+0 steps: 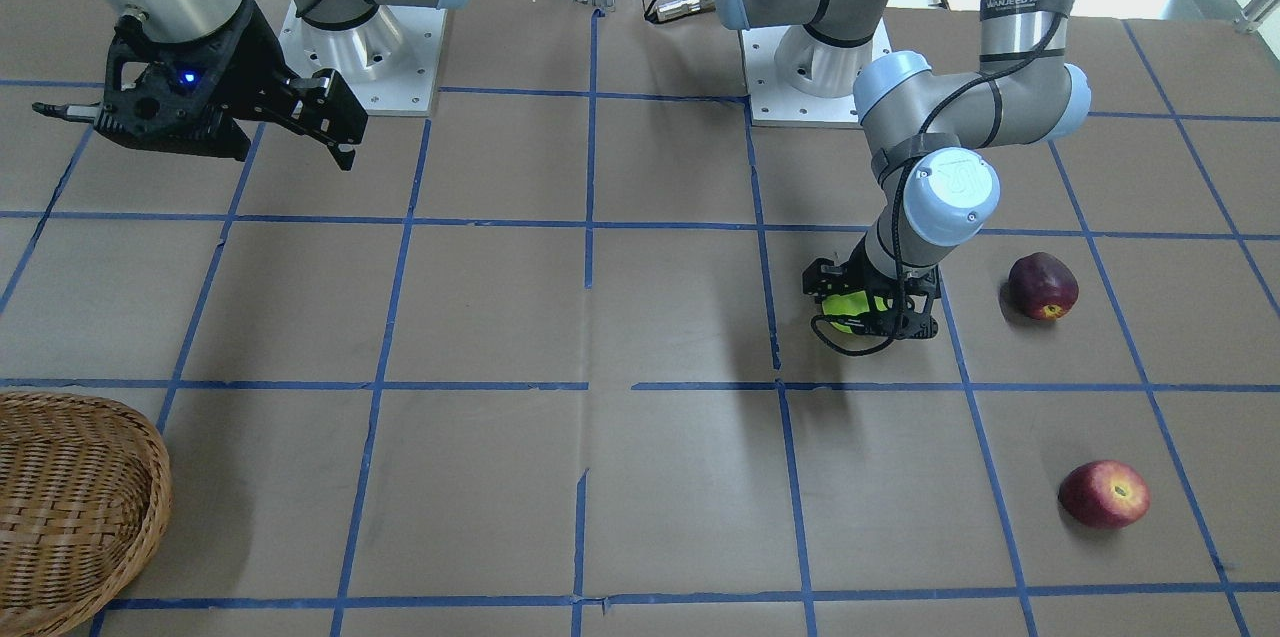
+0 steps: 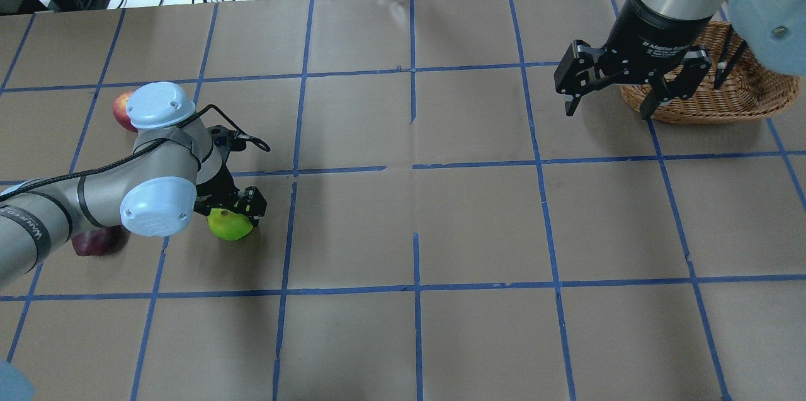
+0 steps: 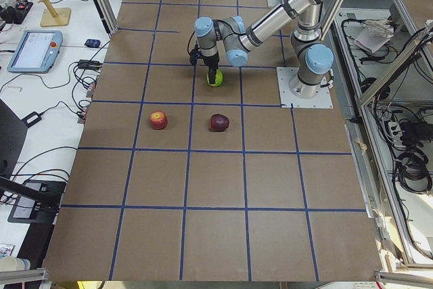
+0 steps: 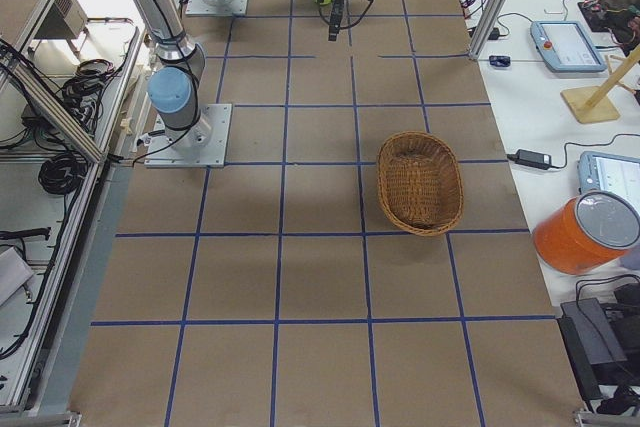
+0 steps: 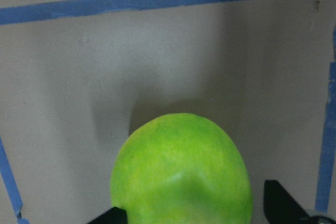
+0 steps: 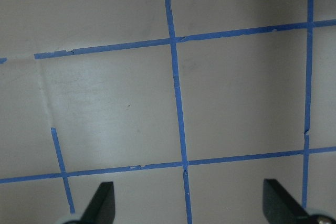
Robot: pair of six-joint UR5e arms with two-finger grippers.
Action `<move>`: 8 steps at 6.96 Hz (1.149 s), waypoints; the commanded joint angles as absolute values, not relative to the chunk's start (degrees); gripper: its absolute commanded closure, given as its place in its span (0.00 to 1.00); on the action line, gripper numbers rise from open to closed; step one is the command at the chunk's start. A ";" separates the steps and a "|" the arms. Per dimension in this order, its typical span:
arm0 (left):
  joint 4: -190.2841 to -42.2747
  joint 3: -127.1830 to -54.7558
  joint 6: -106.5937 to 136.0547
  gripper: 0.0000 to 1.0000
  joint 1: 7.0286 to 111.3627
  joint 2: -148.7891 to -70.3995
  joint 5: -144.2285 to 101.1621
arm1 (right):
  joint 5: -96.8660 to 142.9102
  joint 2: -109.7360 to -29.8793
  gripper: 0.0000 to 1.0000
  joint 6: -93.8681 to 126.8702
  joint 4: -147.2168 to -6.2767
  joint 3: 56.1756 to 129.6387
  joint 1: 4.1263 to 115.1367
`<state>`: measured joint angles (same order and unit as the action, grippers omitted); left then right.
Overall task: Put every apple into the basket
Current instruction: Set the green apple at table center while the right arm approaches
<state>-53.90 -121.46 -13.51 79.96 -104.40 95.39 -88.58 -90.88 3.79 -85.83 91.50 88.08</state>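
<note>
I will get the lime-green apple into the wicker basket (image 1: 74, 505), so next I will grip it around its round body (image 1: 847, 308) with my left gripper.
The lime-green apple (image 2: 230, 226) rests on the table, also seen in the left wrist view (image 5: 181, 171). My left gripper (image 2: 230, 213) is lowered over it, open, with a finger on each side; a small gap shows beside one finger. The maroon apple (image 1: 1042, 285) and the red apple (image 1: 1104, 494) lie on the table beyond my left arm, apart from each other. The wicker basket (image 2: 724, 96) stands at the far right. My right gripper (image 2: 609, 110) hangs open and empty above the table next to the basket.
The table is covered in brown paper with a blue tape grid (image 1: 590, 387). The two arm bases (image 1: 360, 47) stand at the robot's edge. Tablets, cables and an orange container (image 4: 588, 232) lie on the side bench past the table.
</note>
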 commanded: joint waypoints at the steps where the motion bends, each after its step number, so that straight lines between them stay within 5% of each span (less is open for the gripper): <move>1: -52.65 -121.46 -15.63 0.00 77.80 -104.94 95.27 | -88.51 -90.70 0.00 3.78 -85.78 91.58 88.15; 3: -51.60 -121.46 -16.26 0.03 77.08 -104.94 95.27 | -88.59 -90.70 0.00 3.69 -85.61 91.58 88.15; 5: -51.50 -121.12 -15.13 0.76 77.17 -104.33 95.01 | -88.68 -90.70 0.00 3.69 -85.52 91.67 88.15; 7: -52.29 -119.63 -4.19 1.00 78.57 -103.27 93.96 | -88.59 -90.96 0.00 3.69 -85.87 93.42 88.07; 8: -53.43 -118.66 0.48 1.00 79.71 -102.66 91.95 | -88.59 -91.05 0.00 3.69 -86.22 93.51 88.15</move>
<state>-52.46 -119.77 -5.43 78.63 -103.26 93.70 -88.62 -90.90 3.69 -85.85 93.03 88.13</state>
